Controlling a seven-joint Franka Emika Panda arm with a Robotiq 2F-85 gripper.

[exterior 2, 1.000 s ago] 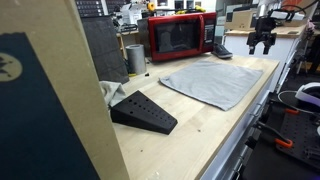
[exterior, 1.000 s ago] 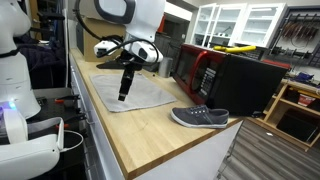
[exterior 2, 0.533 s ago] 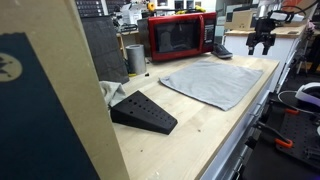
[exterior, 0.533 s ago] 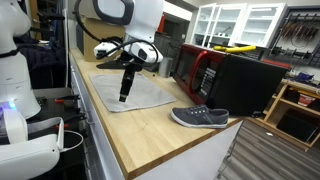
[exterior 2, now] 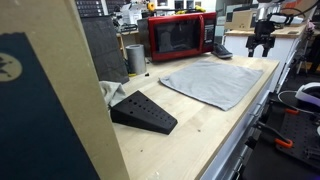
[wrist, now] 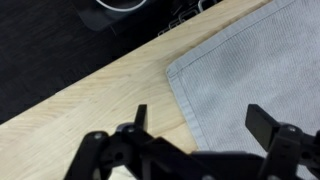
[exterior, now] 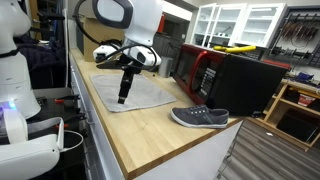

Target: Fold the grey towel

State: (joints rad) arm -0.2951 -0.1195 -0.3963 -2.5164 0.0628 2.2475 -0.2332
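The grey towel needs one end folded over the rest, so my gripper will grab the towel by its hemmed edge, near the towel's corner point(wrist: 177, 76) by the worktop's edge.
The grey towel point(exterior: 140, 93) point(exterior 2: 212, 81) lies spread flat on the wooden worktop point(exterior: 150, 135). In the wrist view its hemmed corner and left edge point(wrist: 245, 70) lie right under the jaws, with bare wood to the left. My gripper point(exterior: 123, 95) point(exterior 2: 262, 42) point(wrist: 204, 122) hangs open above that edge of the towel, close to the worktop's rim. Nothing is between the fingers point(wrist: 268, 124), and they are not touching the cloth.
A dark grey lace-up shoe point(exterior: 200, 117) point(exterior 2: 222, 50) lies on the worktop beyond the towel. A red and black microwave point(exterior: 205, 70) point(exterior 2: 180, 37) stands at the back. A black wedge point(exterior 2: 143, 111) and a metal cup point(exterior 2: 135, 58) stand near the other end.
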